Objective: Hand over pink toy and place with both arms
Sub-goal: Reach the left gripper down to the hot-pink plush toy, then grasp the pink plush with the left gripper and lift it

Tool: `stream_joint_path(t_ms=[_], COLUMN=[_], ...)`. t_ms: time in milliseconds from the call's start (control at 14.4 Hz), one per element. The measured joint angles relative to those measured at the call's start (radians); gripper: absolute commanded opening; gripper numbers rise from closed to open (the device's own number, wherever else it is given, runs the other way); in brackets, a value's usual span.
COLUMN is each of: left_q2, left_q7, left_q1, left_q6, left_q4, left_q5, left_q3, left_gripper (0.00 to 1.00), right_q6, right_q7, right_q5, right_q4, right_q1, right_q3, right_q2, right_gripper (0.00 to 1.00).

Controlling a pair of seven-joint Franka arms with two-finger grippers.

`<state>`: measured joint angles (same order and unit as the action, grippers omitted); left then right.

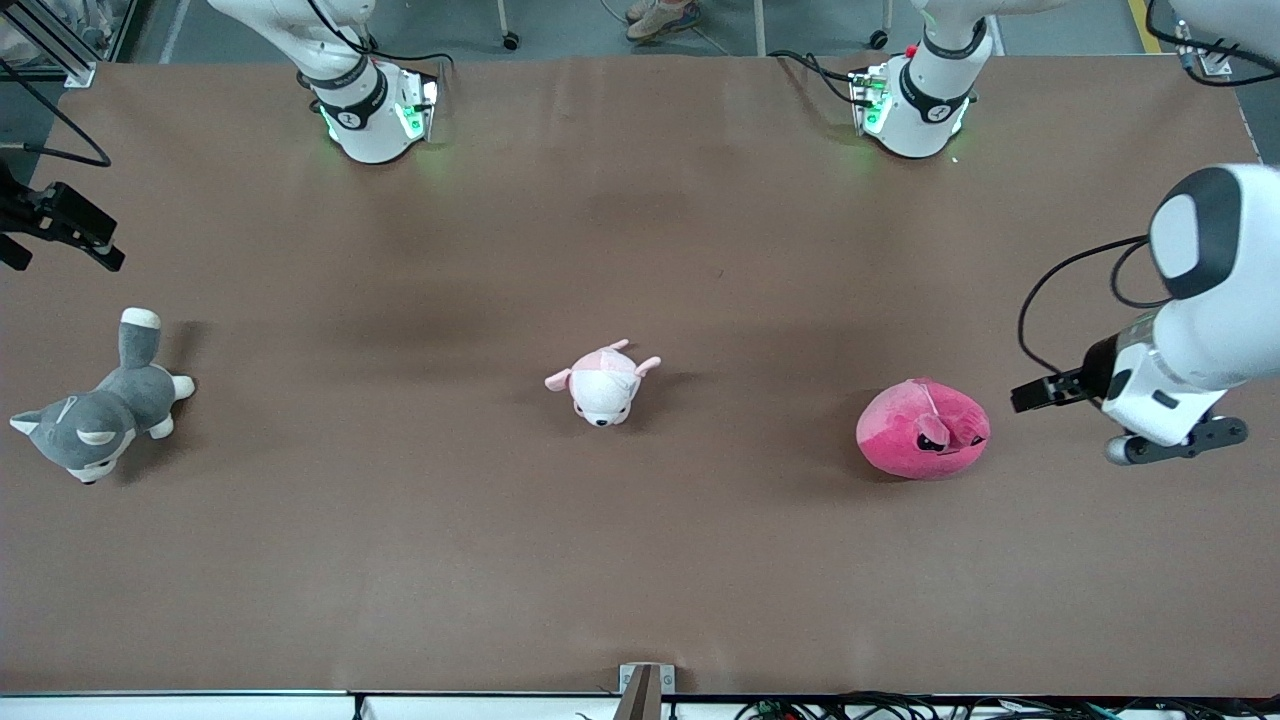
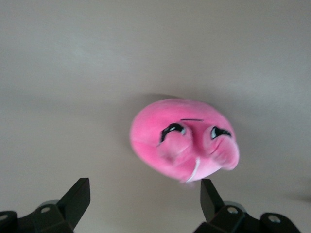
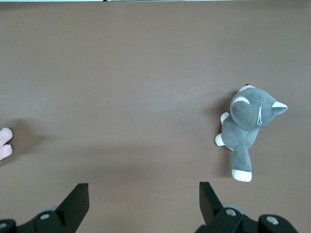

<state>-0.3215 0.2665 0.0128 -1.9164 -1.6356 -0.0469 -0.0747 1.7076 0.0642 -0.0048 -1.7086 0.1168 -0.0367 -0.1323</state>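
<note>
I need to grab one bulging eye [image 2: 174, 142] with my left gripper. The pink toy's other eye [image 2: 223, 148] should stay free for my right gripper.
The pink toy [image 1: 922, 428] is a round hot-pink plush with angry dark eyes, lying on the brown table toward the left arm's end. It also shows in the left wrist view [image 2: 180, 138]. My left gripper [image 1: 1032, 392] is open and empty, high over the table beside the toy toward the left arm's end; in the left wrist view [image 2: 145, 191] the toy lies ahead of its fingertips. My right gripper [image 1: 75, 250] is open and empty, over the table at the right arm's end, and also shows in the right wrist view [image 3: 143, 194].
A pale pink-and-white plush [image 1: 601, 381] lies at mid-table; its edge shows in the right wrist view [image 3: 4, 143]. A grey-and-white plush animal [image 1: 100, 415] lies at the right arm's end, also in the right wrist view [image 3: 248, 128]. The arm bases stand along the table's edge farthest from the front camera.
</note>
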Motion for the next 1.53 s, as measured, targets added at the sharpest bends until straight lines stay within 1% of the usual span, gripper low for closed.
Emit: stream_joint_path(t_ms=[208, 486, 694, 833, 972, 1181, 1250, 1319, 1389, 1528], left_q2=[-0.013, -0.039, -0.058, -0.070, -0.082, -0.094, -0.095, -0.095, -0.095, -0.093], left_q7=[0.012, 0.022, 0.029, 0.033, 0.034, 0.035, 0.035, 0.035, 0.036, 0.036], left_q1=[-0.006, -0.009, -0.010, -0.011, -0.012, -0.018, -0.021, -0.023, -0.025, -0.025], left_q6=[-0.067, -0.089, -0.110, -0.130, -0.143, -0.144, -0.144, -0.144, -0.144, -0.144], left_q4=[-0.051, -0.063, -0.066, -0.067, -0.067, -0.067, -0.067, -0.067, -0.067, -0.064], left_q5=[-0.033, -0.034, -0.034, -0.034, -0.034, -0.035, -0.035, -0.035, -0.035, -0.035], left_q3=[-0.003, -0.003, -0.003, -0.004, -0.005, -0.008, -0.008, -0.009, -0.009, -0.010], left_gripper=[0.94, 0.81, 0.80, 0.72, 0.59, 0.20, 0.10, 0.02, 0.00, 0.00], right_q6=[0.000, 0.000, 0.000, 0.000, 0.000, 0.000, 0.000, 0.001, 0.002, 0.003], right_q7=[-0.001, -0.001, -0.001, -0.001, -0.001, -0.001, -0.001, -0.001, -0.001, -0.001], right_q5=[0.000, 0.000, 0.000, 0.000, 0.000, 0.000, 0.000, 0.000, 0.000, 0.000], right_q4=[0.004, 0.004, 0.004, 0.004, 0.004, 0.004, 0.004, 0.004, 0.004, 0.004], right_q1=[0.003, 0.010, 0.010, 0.010, 0.010, 0.010, 0.011, 0.011, 0.011, 0.012], right_q3=[0.001, 0.003, 0.003, 0.003, 0.003, 0.003, 0.003, 0.003, 0.003, 0.003], right_q2=[0.000, 0.000, 0.000, 0.000, 0.001, 0.002, 0.002, 0.002, 0.002, 0.004], right_gripper=[1.00, 1.00, 1.00, 1.00, 1.00, 1.00, 1.00, 1.00, 1.00, 1.00])
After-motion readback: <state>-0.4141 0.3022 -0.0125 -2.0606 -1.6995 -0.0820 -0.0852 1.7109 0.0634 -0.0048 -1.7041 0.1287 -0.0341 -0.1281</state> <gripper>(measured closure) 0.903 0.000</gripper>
